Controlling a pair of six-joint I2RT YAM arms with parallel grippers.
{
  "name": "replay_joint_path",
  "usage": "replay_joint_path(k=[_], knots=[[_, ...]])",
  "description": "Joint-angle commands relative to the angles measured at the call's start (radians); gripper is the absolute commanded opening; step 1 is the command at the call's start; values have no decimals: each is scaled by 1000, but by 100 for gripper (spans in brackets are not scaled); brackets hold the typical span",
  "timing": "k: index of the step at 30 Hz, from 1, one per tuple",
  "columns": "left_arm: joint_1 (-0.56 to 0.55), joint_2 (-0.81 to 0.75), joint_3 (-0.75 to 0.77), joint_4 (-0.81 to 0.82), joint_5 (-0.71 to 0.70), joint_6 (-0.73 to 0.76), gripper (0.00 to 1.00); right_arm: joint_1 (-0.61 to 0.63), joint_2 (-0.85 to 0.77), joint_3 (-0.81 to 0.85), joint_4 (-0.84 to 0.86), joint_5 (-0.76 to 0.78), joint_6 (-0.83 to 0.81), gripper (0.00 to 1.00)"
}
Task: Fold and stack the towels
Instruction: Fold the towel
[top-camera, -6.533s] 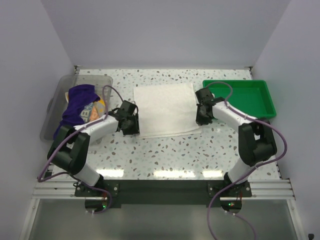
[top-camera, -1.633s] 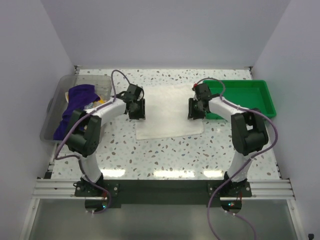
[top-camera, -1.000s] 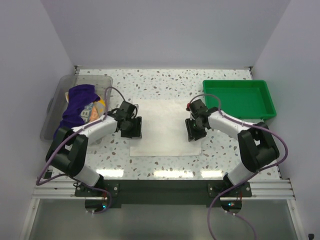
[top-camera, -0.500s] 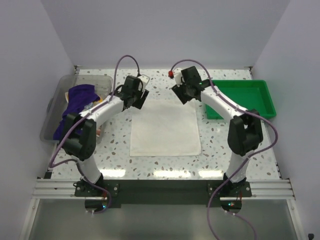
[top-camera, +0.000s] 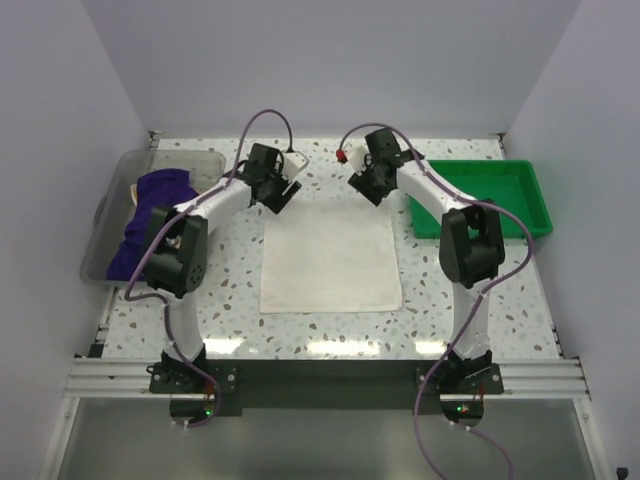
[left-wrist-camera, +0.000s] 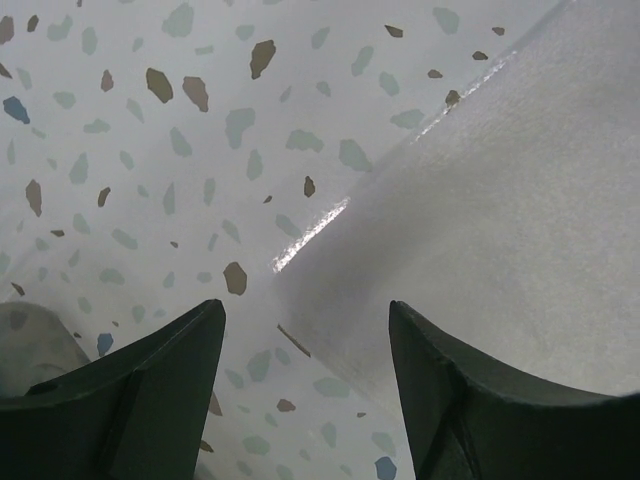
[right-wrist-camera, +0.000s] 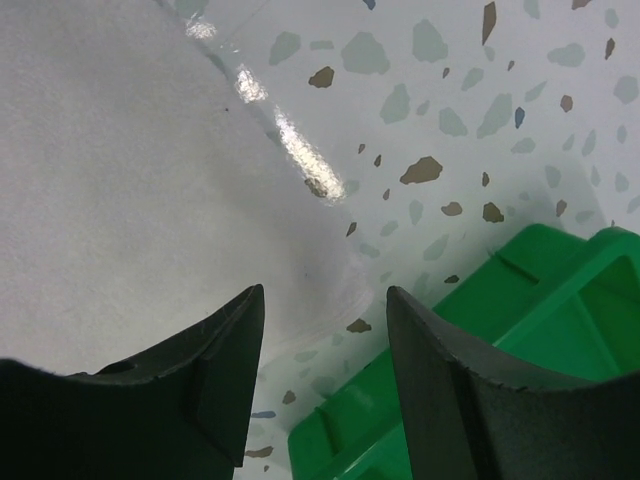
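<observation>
I should next fold the far edge of the white towel over its near edge, so my right gripper should grab the white towel's far corner (top-camera: 388, 204) (right-wrist-camera: 358, 294) beside the green tray.
The white towel (top-camera: 330, 260) lies flat and folded in the table's middle. My left gripper (top-camera: 279, 192) is open and empty, hovering at the towel's far left corner (left-wrist-camera: 480, 200). My right gripper (top-camera: 366, 190) is open and empty, hovering at the towel's far right corner (right-wrist-camera: 120, 180). The left gripper (left-wrist-camera: 305, 400) and the right gripper (right-wrist-camera: 325, 380) each show spread jaws with nothing between them. The purple towel (top-camera: 148, 212) is bunched in the clear bin (top-camera: 112, 200) at the left. The lettered towel is hidden from view.
A green tray (top-camera: 490, 195) stands at the right, close to my right arm; its corner shows in the right wrist view (right-wrist-camera: 520, 350). The speckled tabletop (top-camera: 330, 335) runs in front of the towel. Walls close in the back and sides.
Both grippers slid the whole towel toward the near side, let it go, and went back to its far side. In the last half second they rose slightly farther back.
</observation>
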Motion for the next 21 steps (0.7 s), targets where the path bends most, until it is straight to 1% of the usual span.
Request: replay_joint_path(k=[1,6,8,9,10,13,16,21], knots=[[1,32,45,-11,70,51,72,7,34,44,-36,-31,-46,56],[1,65,66,-7,81,64,69,6,87,78,-58,-62,-63,55],[4,95,80,-10,92,62,62,3,114,101,-58,-68,-66,54],[4,95,86,-10,92,62,62,0,123,101,-61,-73,-66,54],[6,109,93,-14,93,62,59,-5,133,113,-62,-73,-68,54],[17,134,106,-11,99,62,53,-16,162,121,-42,-73,-72,53],[34,154,120,-18,118,60,50,-37,194,151,-52,-82,-80,52],[63,186,132,-25,142,57,48,-69,225,168,-71,-120,-78,49]])
